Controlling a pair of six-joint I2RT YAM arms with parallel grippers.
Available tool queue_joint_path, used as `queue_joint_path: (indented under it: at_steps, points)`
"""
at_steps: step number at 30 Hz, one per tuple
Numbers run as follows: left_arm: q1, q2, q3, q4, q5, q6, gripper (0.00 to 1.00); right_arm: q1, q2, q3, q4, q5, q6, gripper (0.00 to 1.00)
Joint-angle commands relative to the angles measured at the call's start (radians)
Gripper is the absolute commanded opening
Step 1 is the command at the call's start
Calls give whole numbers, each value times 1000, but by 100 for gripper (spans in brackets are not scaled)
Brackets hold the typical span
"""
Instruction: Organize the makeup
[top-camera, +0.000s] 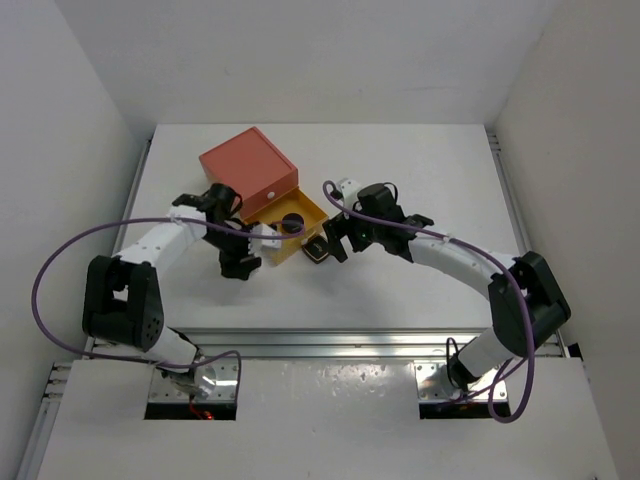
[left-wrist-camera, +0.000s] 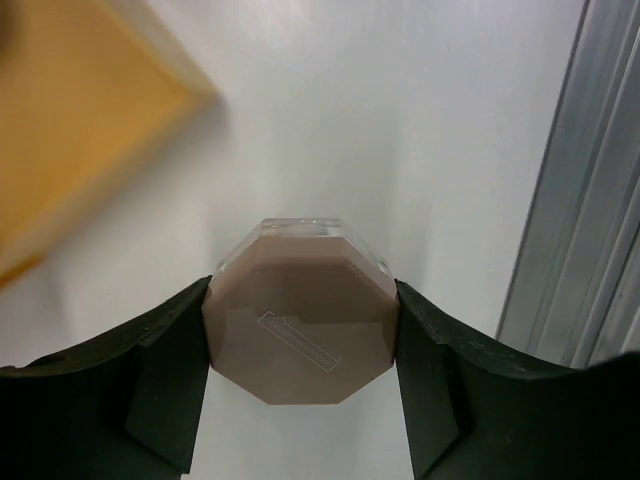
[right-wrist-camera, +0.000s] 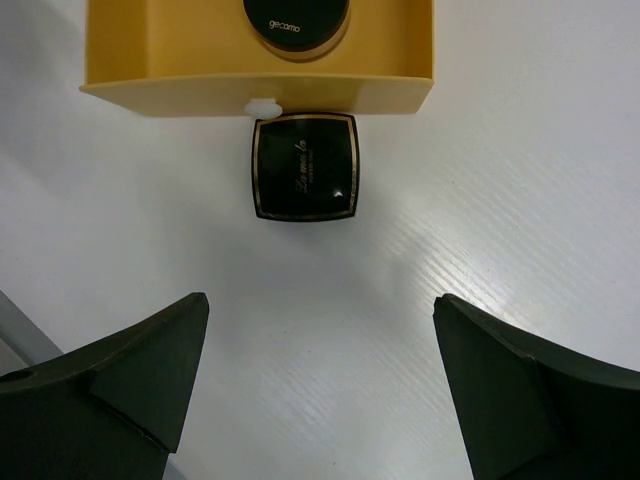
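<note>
My left gripper should move the pink disc about 12 cm outward and about 5 cm to the right first, to bring it over the drawer: beside the drawer, the disc would end on the white table if I opened now.
My left gripper (left-wrist-camera: 302, 300) is shut on the pink disc (left-wrist-camera: 300, 325), an eight-sided mauve lid on a clear base, held over the white table. In the top view the left gripper (top-camera: 240, 266) is just left of the yellow drawer (top-camera: 310, 212). The black round compact (right-wrist-camera: 297, 18) lies in the drawer (right-wrist-camera: 150, 60). The black square compact with gold mark (right-wrist-camera: 304, 165) lies on the table against the drawer front. My right gripper (right-wrist-camera: 320, 300) is open and empty, a short way to the right of it. The tan bottle is out of view.
The orange-red box (top-camera: 248, 168) stands at the back left with its yellow drawer pulled out toward the arms. A small white thing (top-camera: 265, 238) sits at the middle of the drawer's front. An aluminium rail (left-wrist-camera: 590, 200) runs along the table's near edge.
</note>
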Motion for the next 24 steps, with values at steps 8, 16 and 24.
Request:
queue_joint_path:
  at_steps: [8, 16, 24]
  points:
    - [-82, 34, 249, 334, 69, -469, 40, 1, -15, 19, 29, 17, 8, 95]
    - [-116, 196, 304, 442, -163, -554, 40, -3, -31, -12, 32, 35, 7, 95]
    - [-116, 298, 359, 442, -211, -572, 40, 1, -41, -36, 28, 48, 11, 96]
